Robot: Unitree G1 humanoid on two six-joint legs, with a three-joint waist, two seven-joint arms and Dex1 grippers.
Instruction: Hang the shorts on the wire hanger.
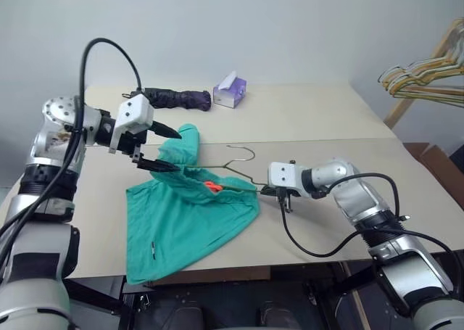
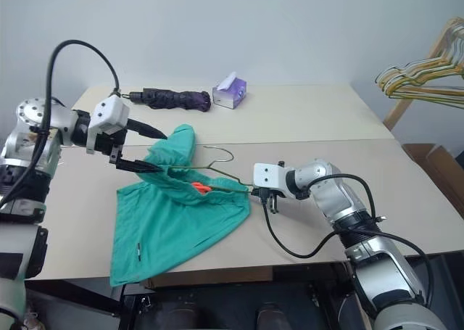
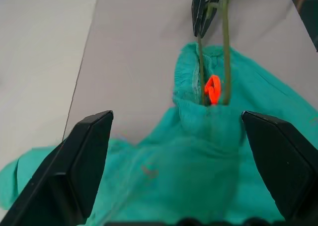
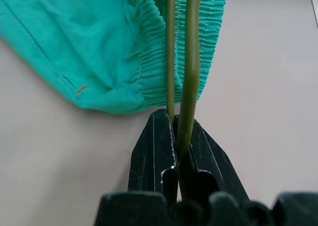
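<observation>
The waistband stands up in a bunched fold while the legs lie spread on the tabletop. My left gripper pinches the shorts (image 1: 181,214) by that raised waistband (image 1: 183,175) next.
The teal-green shorts (image 1: 181,214) lie spread on the table, one end bunched up into a raised fold (image 1: 187,138). The wire hanger (image 1: 243,156) is thin and olive; its hook pokes out above the waistband and its wires run into the gathered waistband (image 4: 149,52). A small orange drawstring (image 3: 212,89) sits between the wires. My right gripper (image 1: 259,191) is shut on the hanger's wires (image 4: 190,62) just outside the waistband. My left gripper (image 1: 176,152) is open, its fingers (image 3: 84,156) wide apart on either side of the raised fold.
A folded dark purple umbrella (image 1: 177,98) and a purple tissue box (image 1: 230,92) lie at the back of the table. A bunch of yellowish hangers (image 1: 424,76) hangs on a wooden rack at the far right. The table's front edge (image 1: 217,275) runs just below the shorts.
</observation>
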